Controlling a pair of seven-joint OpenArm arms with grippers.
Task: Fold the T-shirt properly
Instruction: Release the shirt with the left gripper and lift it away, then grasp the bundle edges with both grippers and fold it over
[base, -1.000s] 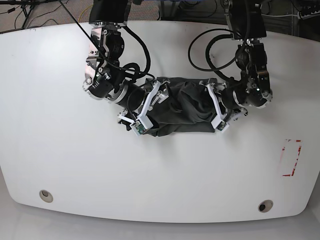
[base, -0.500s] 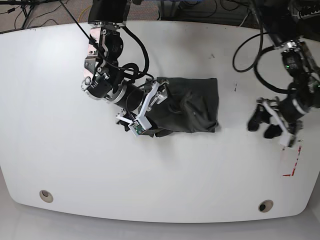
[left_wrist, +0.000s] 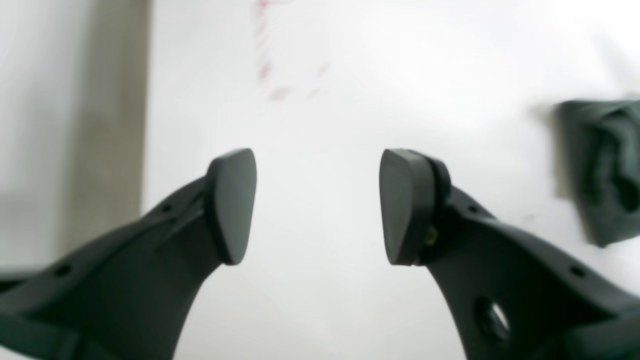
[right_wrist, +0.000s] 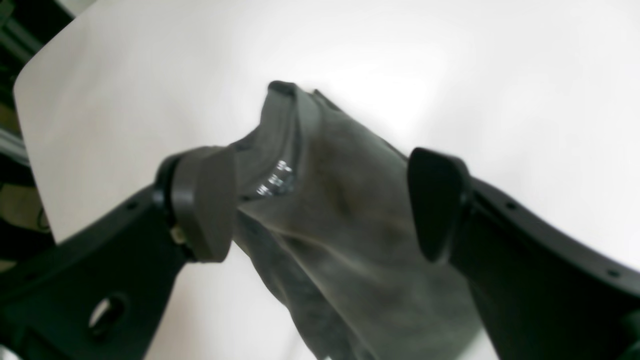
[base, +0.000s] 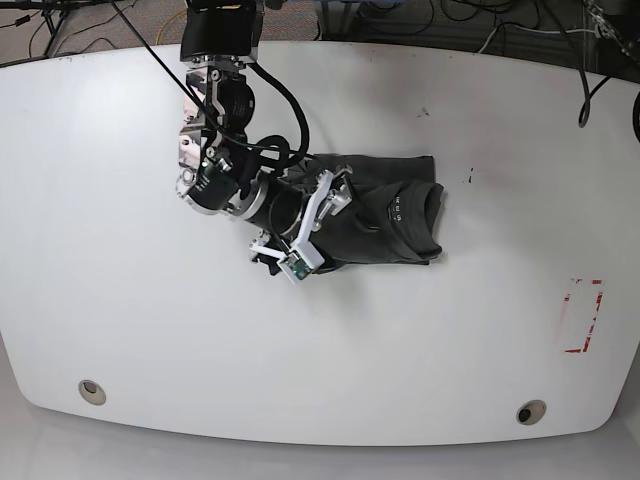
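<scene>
My right gripper needs to move about 5 cm toward the bundle's end farthest from the white lettering and go about 1 cm lower before it closes on the T-shirt, because its fingers are above the bundle and the white tabletop shows below.
The dark grey T-shirt (base: 385, 215) lies as a folded bundle at the middle of the white table (base: 150, 300). Its collar and small label (base: 396, 209) face up near its right end. My right gripper (base: 315, 228) is open over the bundle's left end. In the right wrist view its fingers (right_wrist: 205, 200) stand wide apart on either side of the T-shirt (right_wrist: 350, 240), not pinching it. My left gripper (left_wrist: 317, 205) is open and empty above bare table, with the T-shirt (left_wrist: 600, 165) off to its right. The left arm is outside the base view.
A red marking (base: 583, 315) is on the table at the right, also faint in the left wrist view as the red marking (left_wrist: 270, 75). Two round holes (base: 92, 391) (base: 531, 411) sit near the front edge. The table's edge (left_wrist: 146, 150) shows beside the left gripper.
The left arm let go of the T-shirt's right end and swung right, out of the base view. The collar and label now show there. The right gripper shifted slightly down over the left end.
</scene>
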